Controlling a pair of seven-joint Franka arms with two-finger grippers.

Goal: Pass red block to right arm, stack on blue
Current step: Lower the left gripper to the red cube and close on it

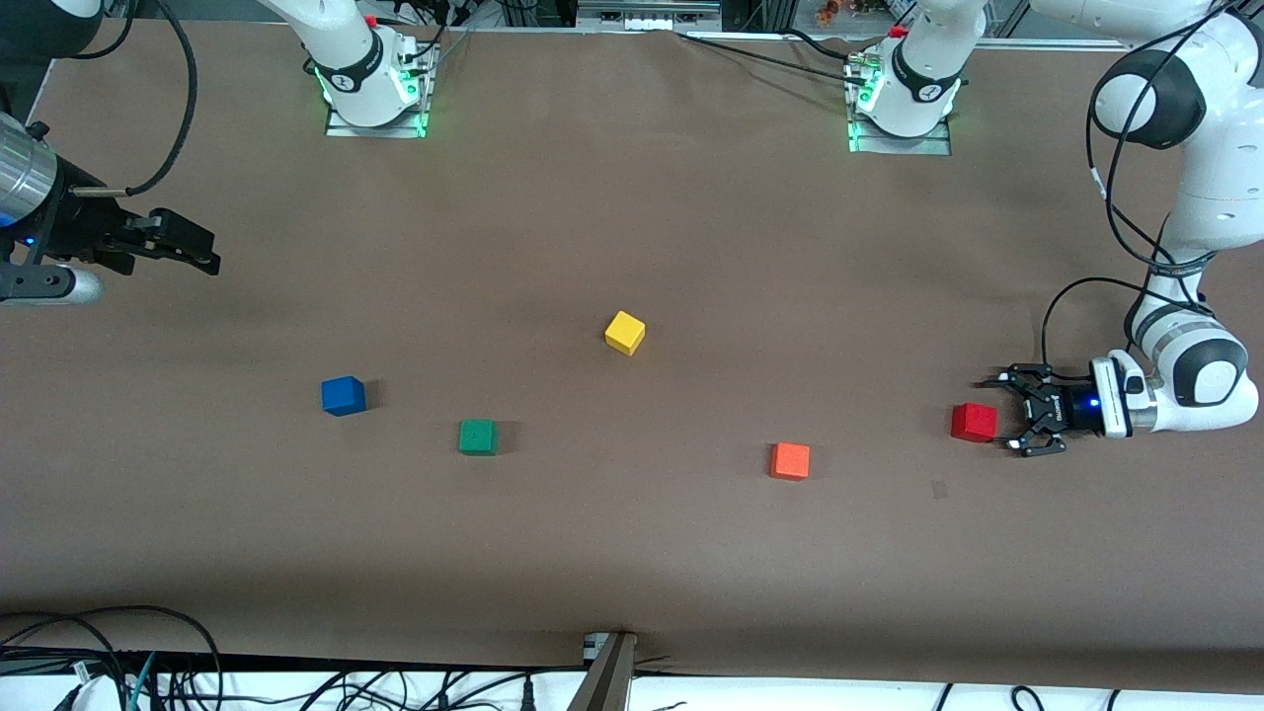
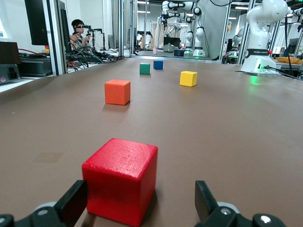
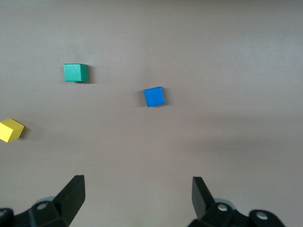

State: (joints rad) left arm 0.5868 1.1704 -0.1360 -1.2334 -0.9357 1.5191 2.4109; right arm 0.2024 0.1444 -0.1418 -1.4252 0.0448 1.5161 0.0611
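My left gripper's fingers reach barely past the red block's near edge (image 1: 990,427), so it is too early to close, and moving farther comes first.
The red block (image 1: 974,422) sits on the brown table toward the left arm's end. My left gripper (image 1: 1002,414) is low at the table, open, with its fingertips on either side of the block's edge. In the left wrist view the red block (image 2: 120,182) lies between the open fingers (image 2: 73,202), close to one and apart from the other. The blue block (image 1: 343,395) sits toward the right arm's end and shows in the right wrist view (image 3: 154,96). My right gripper (image 1: 202,249) is open and empty, up over the table's right-arm end.
An orange cube (image 1: 790,460) lies beside the red block toward the table's middle. A green cube (image 1: 478,436) lies beside the blue block. A yellow cube (image 1: 625,332) sits mid-table, farther from the front camera. Cables run along the table's front edge.
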